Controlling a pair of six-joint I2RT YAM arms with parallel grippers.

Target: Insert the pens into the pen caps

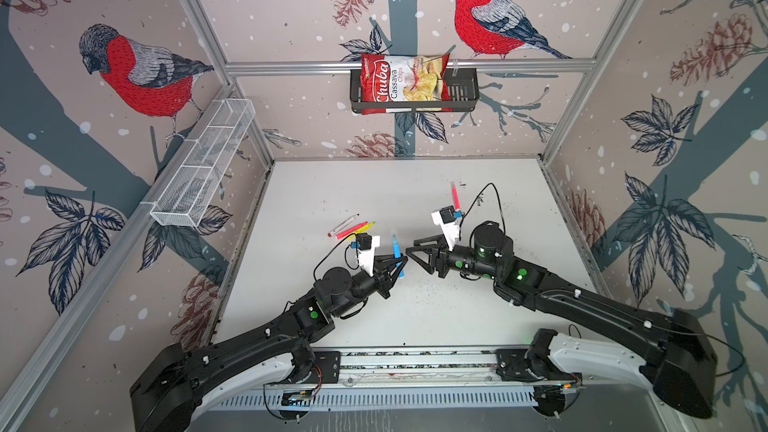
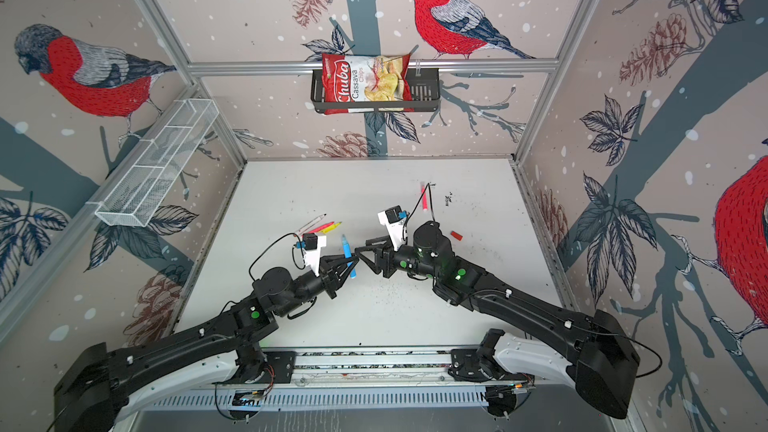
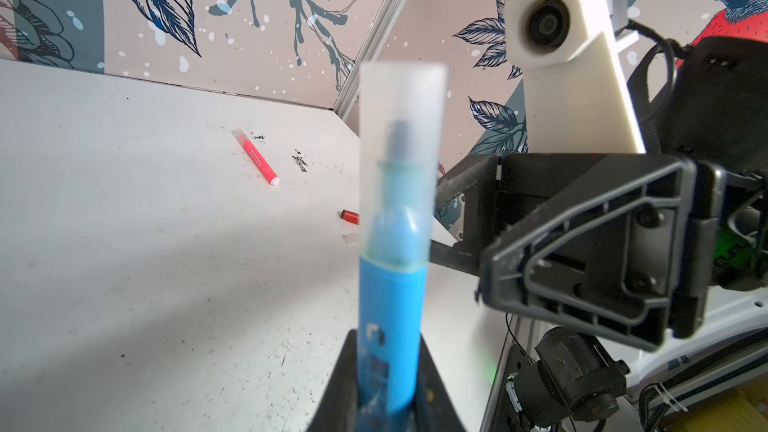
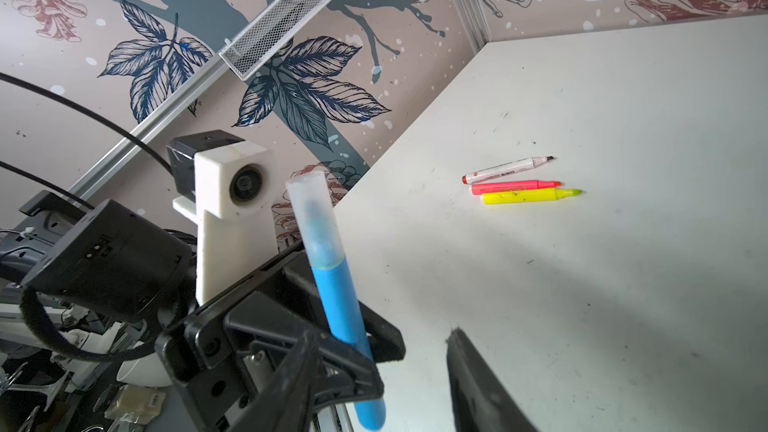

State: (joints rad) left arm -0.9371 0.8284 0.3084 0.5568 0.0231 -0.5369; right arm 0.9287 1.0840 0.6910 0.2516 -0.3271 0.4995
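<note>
My right gripper grabs the blue pen's body between its cap and my left gripper next, to lay the pen down capped.
My left gripper [image 1: 397, 266] [image 3: 386, 371] is shut on the barrel of a blue pen [image 1: 396, 249] [image 3: 388, 317], held above the table and pointing toward the back. A translucent pen cap [image 3: 401, 139] [image 4: 316, 218] sits over its tip. My right gripper [image 1: 409, 252] [image 4: 381, 331] stands open just right of that pen, jaws apart and gripping nothing. A white red-ended pen [image 4: 507, 169], a pink pen [image 4: 515, 186] and a yellow pen [image 4: 532, 196] lie uncapped side by side at the left. Another pink pen [image 1: 455, 197] [image 3: 255, 156] lies capped at the back right. A red cap [image 2: 456, 236] [image 3: 350, 216] lies on the table behind the right arm, with a translucent cap [image 3: 350, 238] beside it.
A black wall basket [image 1: 461, 93] holds a chips bag [image 1: 401, 83] on the back wall. A white mesh rack [image 1: 203, 164] hangs on the left wall. The arms' mounting rail [image 1: 415, 361] runs along the table's front edge.
</note>
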